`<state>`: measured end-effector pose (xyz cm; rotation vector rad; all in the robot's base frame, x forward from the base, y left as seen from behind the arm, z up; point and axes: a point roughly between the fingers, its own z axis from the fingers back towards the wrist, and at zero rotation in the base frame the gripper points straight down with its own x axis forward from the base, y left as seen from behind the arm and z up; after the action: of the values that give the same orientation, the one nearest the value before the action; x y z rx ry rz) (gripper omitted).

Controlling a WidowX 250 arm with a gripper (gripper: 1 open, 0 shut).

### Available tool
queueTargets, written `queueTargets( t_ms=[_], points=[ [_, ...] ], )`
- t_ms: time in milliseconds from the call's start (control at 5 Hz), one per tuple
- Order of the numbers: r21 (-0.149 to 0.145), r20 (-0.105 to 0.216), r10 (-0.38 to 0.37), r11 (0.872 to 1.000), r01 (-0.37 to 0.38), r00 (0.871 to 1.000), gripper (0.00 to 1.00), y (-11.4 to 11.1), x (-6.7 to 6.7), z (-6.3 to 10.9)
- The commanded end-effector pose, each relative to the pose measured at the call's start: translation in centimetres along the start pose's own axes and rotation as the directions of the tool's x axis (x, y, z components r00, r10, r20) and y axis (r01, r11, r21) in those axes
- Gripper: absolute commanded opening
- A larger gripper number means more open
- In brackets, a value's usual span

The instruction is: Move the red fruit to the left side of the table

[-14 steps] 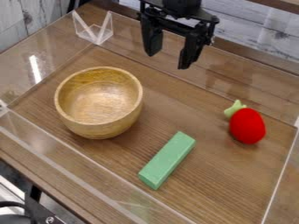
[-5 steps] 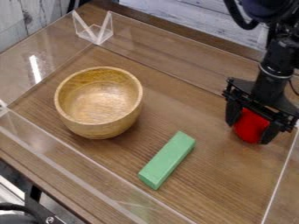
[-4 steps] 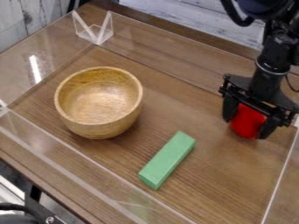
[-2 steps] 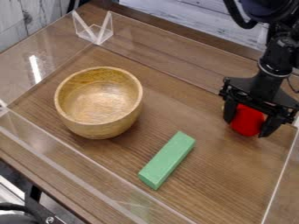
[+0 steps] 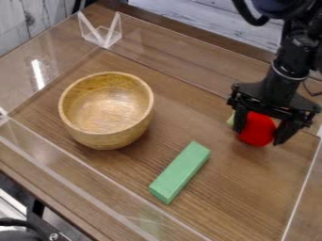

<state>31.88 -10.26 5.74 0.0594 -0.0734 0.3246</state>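
Note:
My gripper grabs the fruit by its round red body [image 5: 257, 130] next, to bring the red fruit to the wooden bowl's side of the table.
The red fruit [image 5: 257, 130] lies on the table [image 5: 189, 99] near its right side, close to the clear right wall. My gripper [image 5: 266, 126] points straight down over it and is closed on it. One black finger stands on each side of the fruit, with both fingers against it. The fruit's green top shows at its left, beside the gripper.
A round wooden bowl [image 5: 108, 110] sits left of centre. A green rectangular block [image 5: 182, 171] lies in front, between bowl and fruit. Low clear acrylic walls [image 5: 299, 202] edge the table, and a clear angled stand [image 5: 101, 30] is at the back left.
The gripper has come down from the back of the table to straddle the fruit. Over the last second it rolled about its vertical axis; the fruit has shifted left and turned with it.

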Motion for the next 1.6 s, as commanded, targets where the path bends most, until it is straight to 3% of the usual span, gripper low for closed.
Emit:
queueTargets(
  t_ms=[0,200,600,1000,1400],
  points=[
    [-0.045,0.051,0.025,0.999,-0.023,0.998,1.00,-1.0,-0.3,2.6],
    [-0.048,0.051,0.049,0.998,-0.047,0.997,1.00,-1.8,-0.9,2.8],
    [-0.038,0.075,0.104,0.994,-0.101,0.992,1.00,-0.1,1.2,1.2],
    [-0.039,0.077,0.096,0.995,-0.093,0.992,1.00,-1.5,0.0,2.0],
    [-0.003,0.060,0.171,0.985,-0.171,0.983,1.00,-1.4,0.2,0.1]
  ],
)
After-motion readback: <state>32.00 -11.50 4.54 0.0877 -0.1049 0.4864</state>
